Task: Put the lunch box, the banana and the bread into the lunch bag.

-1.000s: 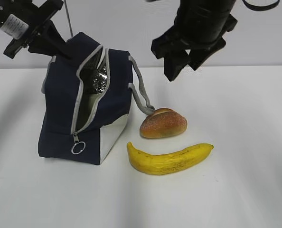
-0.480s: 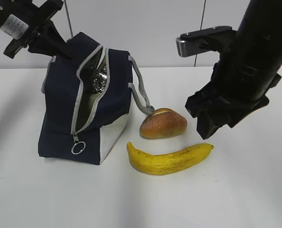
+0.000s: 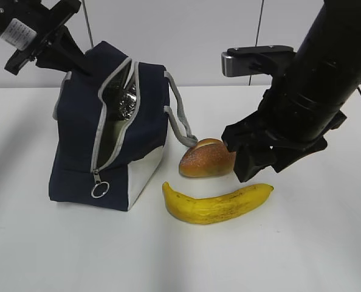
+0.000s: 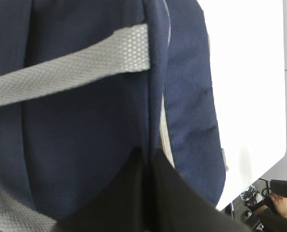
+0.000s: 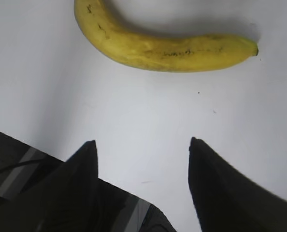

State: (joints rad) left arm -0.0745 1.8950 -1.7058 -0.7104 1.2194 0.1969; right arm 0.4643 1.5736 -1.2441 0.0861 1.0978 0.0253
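Observation:
The banana (image 3: 217,204) should go into the lunch bag, so my right gripper should grab it around its middle next.
The navy lunch bag (image 3: 77,140) stands on the left with its zipper open and silver lining (image 3: 124,100) showing. My left gripper (image 3: 76,62) is shut on the fabric at the bag's top back corner; the left wrist view shows its jaws (image 4: 148,162) pinched on the navy cloth (image 4: 85,121). The bread (image 3: 203,161) lies just right of the bag, and the banana (image 3: 217,204) lies in front of it. My right gripper (image 3: 261,170) hangs open just right of the bread and above the banana's right end; the banana (image 5: 163,46) lies beyond its fingertips (image 5: 141,145). The green lunch box shows inside the bag's opening.
The bag's grey handles (image 3: 180,121) droop toward the bread. A ring pull (image 3: 99,190) hangs at the zipper's lower end. The white table (image 3: 302,255) stretches to the front and right. A grey strap (image 4: 71,70) crosses the left wrist view.
The right arm has come down from high above and behind the bread to just over the bread and banana, then edged left. The left gripper and the bag have stayed still.

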